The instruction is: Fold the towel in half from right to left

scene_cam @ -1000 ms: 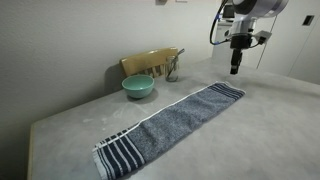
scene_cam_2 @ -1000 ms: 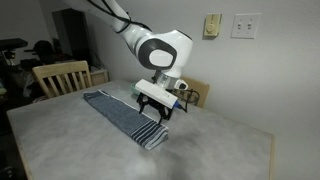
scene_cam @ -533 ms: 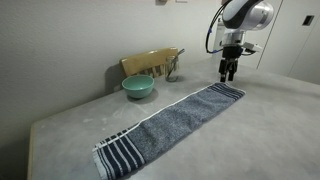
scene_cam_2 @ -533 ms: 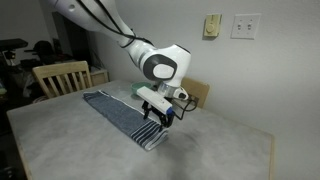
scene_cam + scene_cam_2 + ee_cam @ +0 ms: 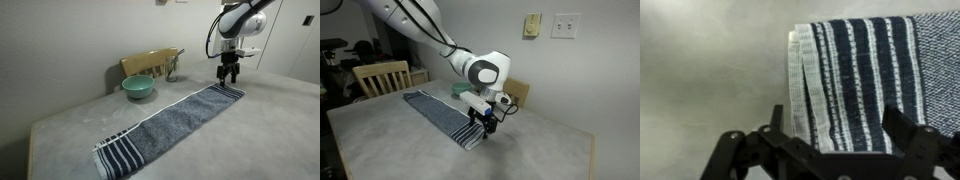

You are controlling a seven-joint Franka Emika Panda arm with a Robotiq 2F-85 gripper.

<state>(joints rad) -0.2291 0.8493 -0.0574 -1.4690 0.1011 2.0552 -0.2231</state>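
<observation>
The gripper will next grab the towel (image 5: 170, 118) by its striped end far from the bowl, near the towel's corner, and that end then gets folded onto the other end.
The long blue-grey towel (image 5: 170, 118) lies flat along the grey table in both exterior views (image 5: 438, 114), with navy and white striped bands at each short end. My gripper (image 5: 229, 78) hangs open just above the striped end (image 5: 228, 91) far from the bowl; in an exterior view it sits low over that end (image 5: 485, 127). In the wrist view the striped end (image 5: 855, 75) fills the space between my two spread fingers (image 5: 838, 135), near the towel's corner. Nothing is held.
A teal bowl (image 5: 138, 87) stands beside the towel near the wall. A wooden chair back (image 5: 150, 62) rises behind the table; another chair (image 5: 382, 76) stands at the far side. The tabletop runs past the gripper.
My gripper has come down from well above the table to just over the towel's striped end, and the arm has leaned in. The towel has not moved.
</observation>
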